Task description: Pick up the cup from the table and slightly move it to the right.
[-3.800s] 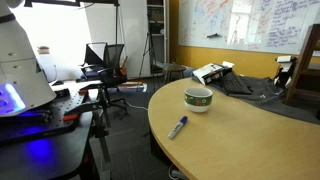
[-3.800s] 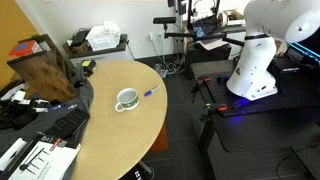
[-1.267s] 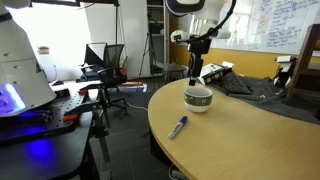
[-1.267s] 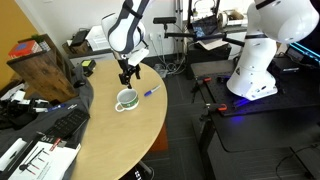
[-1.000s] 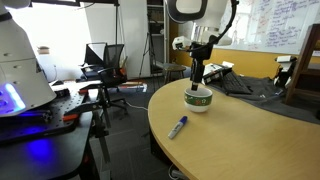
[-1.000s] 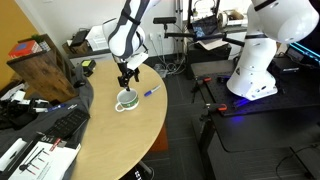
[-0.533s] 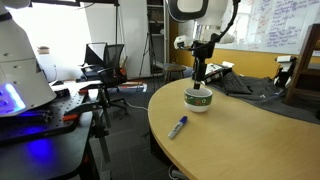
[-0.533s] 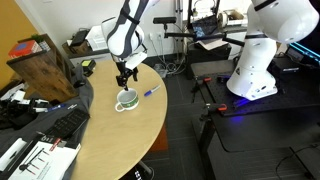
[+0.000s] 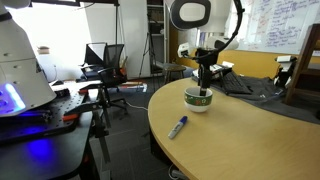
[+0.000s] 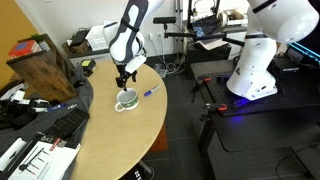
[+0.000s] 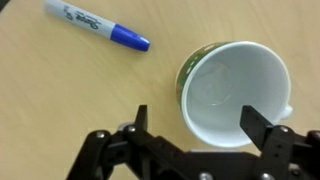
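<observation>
The cup's near side is between my open fingers but below them. I should go lower before closing on the cup (image 9: 199,100).
The cup (image 9: 199,100) is a squat white mug with a green band. It stands on the tan table (image 9: 250,140) near its rounded edge, and shows in both exterior views (image 10: 126,100). In the wrist view the cup (image 11: 232,95) is seen from above, empty, its handle at the right. My gripper (image 9: 204,88) hangs straight down just above the cup (image 10: 124,88). Its fingers (image 11: 198,122) are open, one outside the rim at the left and one over the cup's opening. Nothing is held.
A blue marker pen (image 9: 178,127) lies on the table next to the cup (image 10: 151,91) (image 11: 96,24). Dark bags and papers (image 9: 235,80) lie at the table's far side. A black workbench with clutter (image 9: 40,115) and office chairs (image 9: 105,65) stand beyond the edge.
The arm came into view and my gripper has come down over the cup, shifting slightly across it in the last second. The cup and marker have not moved.
</observation>
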You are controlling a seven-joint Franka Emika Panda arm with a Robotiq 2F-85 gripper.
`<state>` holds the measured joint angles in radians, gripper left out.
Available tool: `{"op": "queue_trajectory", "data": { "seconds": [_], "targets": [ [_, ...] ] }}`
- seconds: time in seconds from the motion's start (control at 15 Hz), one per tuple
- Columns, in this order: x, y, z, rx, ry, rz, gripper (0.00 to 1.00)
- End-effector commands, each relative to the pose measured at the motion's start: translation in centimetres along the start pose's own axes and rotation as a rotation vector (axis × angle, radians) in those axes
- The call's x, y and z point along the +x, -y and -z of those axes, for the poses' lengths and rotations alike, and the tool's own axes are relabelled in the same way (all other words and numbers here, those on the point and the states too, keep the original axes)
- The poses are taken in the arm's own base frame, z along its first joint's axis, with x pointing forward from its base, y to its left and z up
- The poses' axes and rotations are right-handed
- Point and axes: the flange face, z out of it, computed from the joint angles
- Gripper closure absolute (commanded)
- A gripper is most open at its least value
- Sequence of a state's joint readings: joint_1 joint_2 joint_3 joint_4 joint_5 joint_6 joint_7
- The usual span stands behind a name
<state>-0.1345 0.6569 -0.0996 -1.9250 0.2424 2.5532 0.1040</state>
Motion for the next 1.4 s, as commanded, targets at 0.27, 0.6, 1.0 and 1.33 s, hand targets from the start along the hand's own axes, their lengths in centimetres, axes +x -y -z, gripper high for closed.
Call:
{"op": "queue_trajectory", "data": {
  "seconds": [0.27, 0.6, 1.0, 1.33],
  "targets": [
    [2.1, 0.9, -4.1, -0.081, -0.028, -0.080, 0.26],
    [2.4, 0.0, -4.7, -0.107, -0.024, -0.074, 0.56],
    [2.5, 1.1, -4.4, -0.087, -0.021, -0.051, 0.99],
    [2.5, 0.8, -4.2, -0.070, -0.021, -0.086, 0.97]
  ]
}}
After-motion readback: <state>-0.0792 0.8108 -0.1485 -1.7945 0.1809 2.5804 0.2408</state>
